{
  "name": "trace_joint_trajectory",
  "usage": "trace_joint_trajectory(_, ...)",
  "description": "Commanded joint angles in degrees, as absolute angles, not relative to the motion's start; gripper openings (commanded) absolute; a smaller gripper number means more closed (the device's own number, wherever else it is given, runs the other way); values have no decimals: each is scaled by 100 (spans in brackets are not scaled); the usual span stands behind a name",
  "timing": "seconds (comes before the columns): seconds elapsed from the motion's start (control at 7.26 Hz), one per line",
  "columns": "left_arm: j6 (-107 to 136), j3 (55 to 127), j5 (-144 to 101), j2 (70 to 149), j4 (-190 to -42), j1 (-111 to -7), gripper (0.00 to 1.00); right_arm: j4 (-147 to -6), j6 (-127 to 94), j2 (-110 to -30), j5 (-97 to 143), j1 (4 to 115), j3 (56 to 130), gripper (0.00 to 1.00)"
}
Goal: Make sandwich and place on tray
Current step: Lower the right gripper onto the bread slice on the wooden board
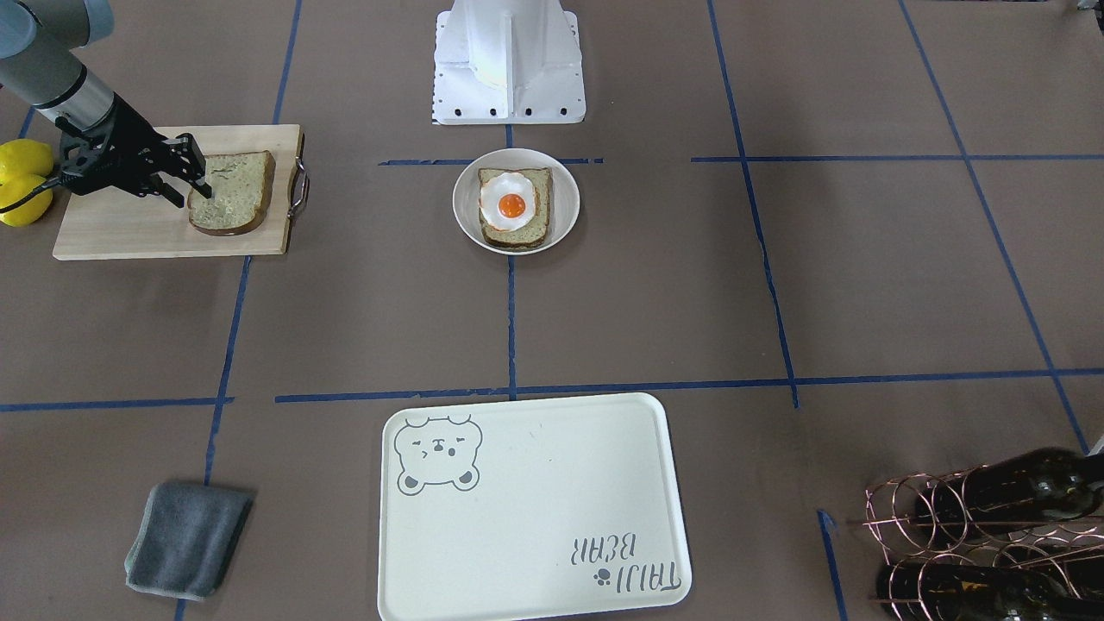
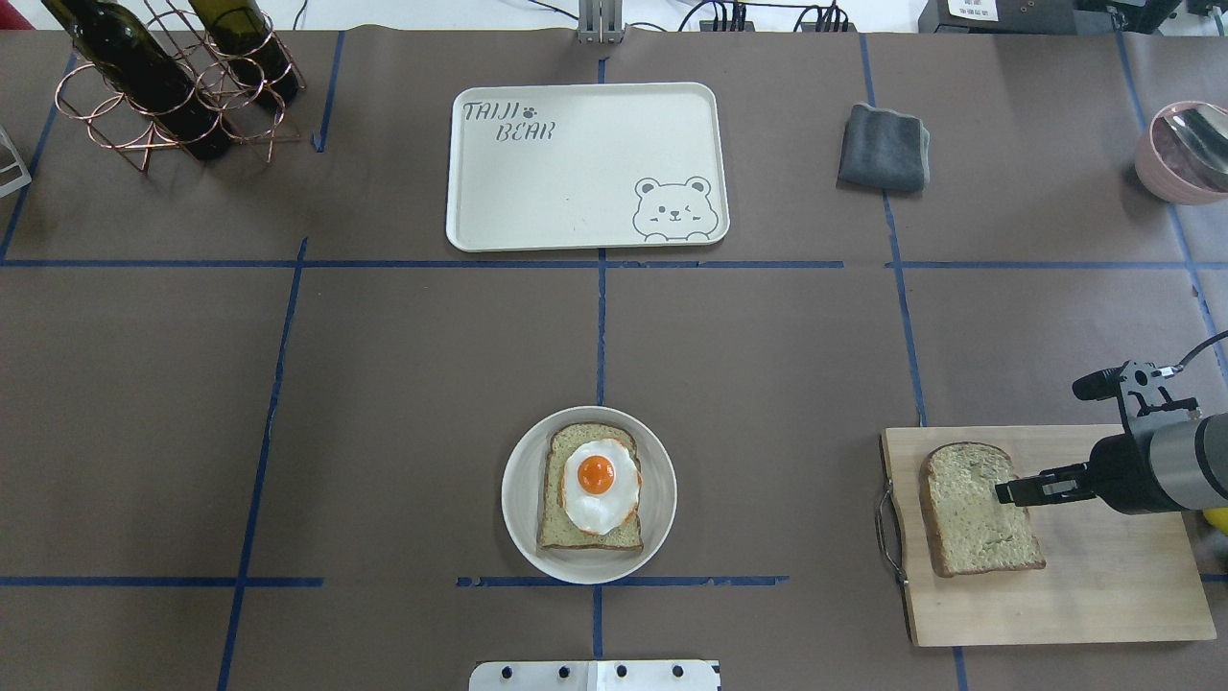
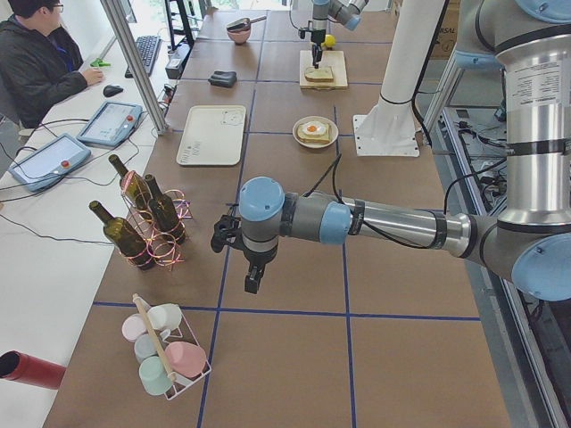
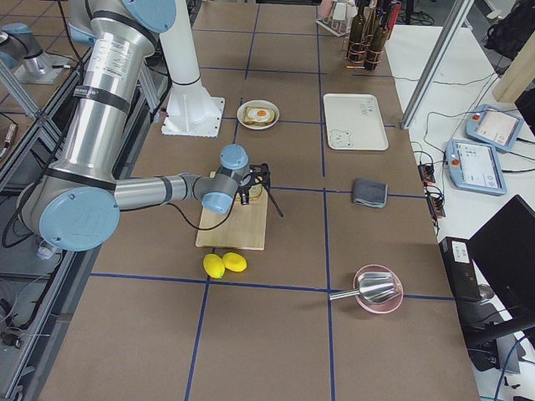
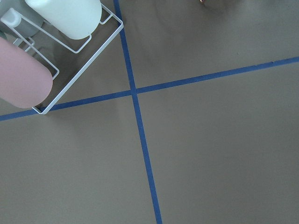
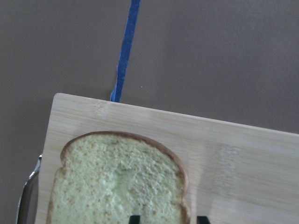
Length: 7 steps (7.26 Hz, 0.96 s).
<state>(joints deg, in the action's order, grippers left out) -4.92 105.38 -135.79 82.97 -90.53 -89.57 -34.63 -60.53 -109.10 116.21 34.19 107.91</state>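
Note:
I should next top the egg in the dish [image 1: 508,203] with the bread slice on the board, so I should pick the slice up by its crust edge [image 1: 197,197] with my right gripper.
One bread slice [image 1: 231,191] lies on the wooden cutting board [image 1: 129,228]; it also shows in the overhead view [image 2: 974,523] and the right wrist view [image 6: 117,182]. My right gripper [image 1: 197,177] is open and low over that slice's edge, one fingertip [image 6: 135,218] over the bread and the other over the board. The second slice [image 2: 576,533] lies in the small round white dish [image 2: 523,518] with the fried egg [image 2: 599,485] on top. The tray [image 2: 576,173] holds nothing. My left gripper [image 3: 252,276] hangs over bare table far from these; I cannot tell if it is open or shut.
Two lemons [image 1: 21,177] lie beside the cutting board. A grey cloth [image 2: 883,149] and a pink bowl [image 2: 1185,149] are at the far right. A wire rack with wine bottles [image 2: 163,86] stands far left. A cup rack [image 5: 28,70] is near my left gripper.

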Motion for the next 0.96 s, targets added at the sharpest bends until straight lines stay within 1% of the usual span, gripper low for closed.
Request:
trace_joint_trajectory(0.0,-492,10538,-13579,8306,-9053,-8956,100,-3463,-6064,-10907,11619,3393,10784,49)
trace_joint_trajectory(0.28,-492,10538,-13579,8306,-9053,-8965,100,-3472,-6064,-10916,11619,3393,10775,48)
trace_joint_trajectory(0.41,-492,10547,-13579,8306,-9053,-8965,100,-3472,-6064,-10916,11619,3393,10767,42)
trace_joint_trajectory(0.55,-492,10547,-13579,8306,-9053,-8965,100,-3472,-6064,-10916,11619,3393,10767,27)
trace_joint_trajectory(0.69,-492,10547,-13579,8306,-9053,-8965,100,-3463,-6056,-10907,11619,3393,10775,0)
trace_joint_trajectory(0.83,-492,10547,-13579,8306,-9053,-8965,100,-3463,-6056,-10907,11610,3393,10775,0)
